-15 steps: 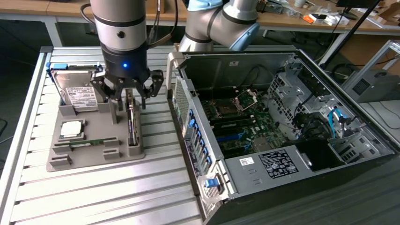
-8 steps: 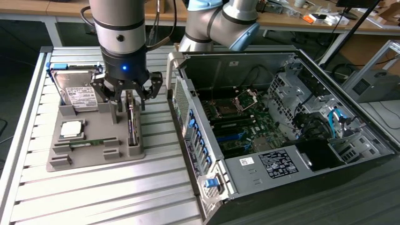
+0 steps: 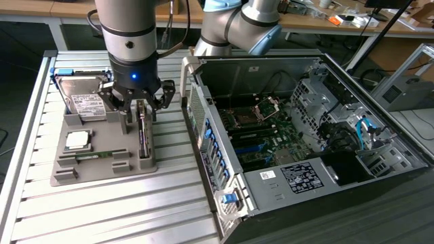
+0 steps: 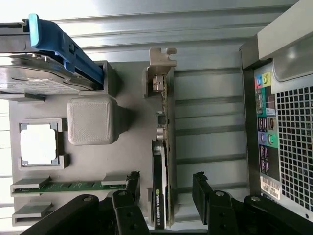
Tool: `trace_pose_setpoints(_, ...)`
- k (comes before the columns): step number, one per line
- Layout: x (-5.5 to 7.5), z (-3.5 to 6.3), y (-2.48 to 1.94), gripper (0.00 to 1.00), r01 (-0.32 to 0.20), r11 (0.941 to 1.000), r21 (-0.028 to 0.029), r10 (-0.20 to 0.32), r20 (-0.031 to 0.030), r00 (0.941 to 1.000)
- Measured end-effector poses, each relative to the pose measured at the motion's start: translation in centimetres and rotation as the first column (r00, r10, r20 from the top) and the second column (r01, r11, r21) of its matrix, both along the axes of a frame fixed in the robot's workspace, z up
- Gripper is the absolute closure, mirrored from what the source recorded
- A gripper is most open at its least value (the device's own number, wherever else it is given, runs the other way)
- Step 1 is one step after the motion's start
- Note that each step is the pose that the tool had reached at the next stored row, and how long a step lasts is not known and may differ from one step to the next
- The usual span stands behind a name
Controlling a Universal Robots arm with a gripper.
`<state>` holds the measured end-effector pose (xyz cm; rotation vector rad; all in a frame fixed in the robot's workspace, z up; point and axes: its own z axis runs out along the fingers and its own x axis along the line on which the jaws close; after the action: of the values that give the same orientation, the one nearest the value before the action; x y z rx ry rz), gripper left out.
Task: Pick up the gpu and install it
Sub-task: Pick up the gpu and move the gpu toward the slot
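I shouldn't close yet: my fingers are on both sides of the black end [image 4: 157, 205] but above the GPU's top edge [image 4: 159, 186], so they would miss. I need to lower my gripper first, then close on the black end.
The gpu [image 3: 143, 133] [image 4: 164, 161] stands on its long edge in a slot of the grey holder tray [image 3: 101, 162] [image 4: 127, 147], its silver bracket [image 4: 159, 66] at one end. My gripper [image 3: 141, 104] [image 4: 165, 188] hangs straight above the card, open. Its black fingers [image 4: 131, 188] straddle the card's black end, one on each side, with a small gap to the card on both sides. The open computer case [image 3: 298, 137] lies at the exterior view's right, motherboard [image 3: 265, 137] exposed.
The tray also holds a silver hard drive [image 3: 85, 99] [image 4: 34, 78] in a blue bracket, a processor chip [image 3: 78, 140] [image 4: 38, 144] and a green memory stick [image 3: 101, 154] [image 4: 73, 186]. The case's rear panel [image 4: 283, 137] stands close beside the tray. All rests on a ribbed metal table [image 3: 109, 213].
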<state>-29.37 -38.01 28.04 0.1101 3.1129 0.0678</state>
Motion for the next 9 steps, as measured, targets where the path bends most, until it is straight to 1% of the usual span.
trace_pose_setpoints(9,-0.45,-0.59,0.06,0.44,0.0,1.0,0.0001,0.0,0.0002,1.0)
